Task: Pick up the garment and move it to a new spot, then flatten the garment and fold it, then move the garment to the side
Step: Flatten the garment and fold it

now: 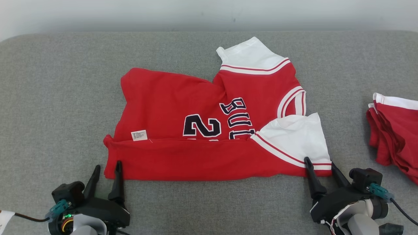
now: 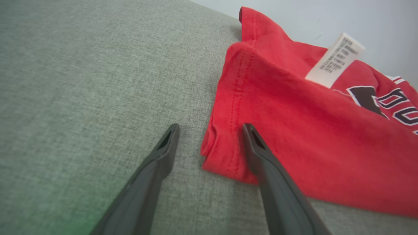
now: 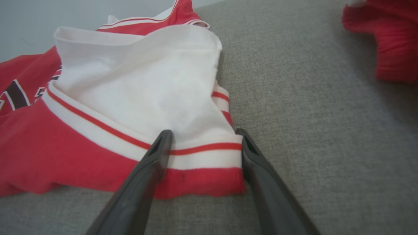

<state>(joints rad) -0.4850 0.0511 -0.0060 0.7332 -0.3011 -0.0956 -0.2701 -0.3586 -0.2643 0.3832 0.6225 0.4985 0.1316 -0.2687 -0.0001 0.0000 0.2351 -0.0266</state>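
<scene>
I need to flatten and fold the jersey, so my right gripper should next grab the folded layer by its red-and-white striped trim.
The garment is a red jersey with white sleeves and dark lettering, lying on the grey padded table with its near edge folded over. My left gripper is open at the garment's near left corner. In the left wrist view the left gripper straddles that hem corner of the garment, with one finger on the cloth and the other on the table. My right gripper is open at the near right corner. In the right wrist view the right gripper has its fingers on either side of the striped band where the white sleeve joins the red body.
A pile of red and white garments lies at the table's right edge, seen as a red pile in the right wrist view. A pale wall runs behind the table's far edge. Bare grey surface lies left of the garment and in front of it.
</scene>
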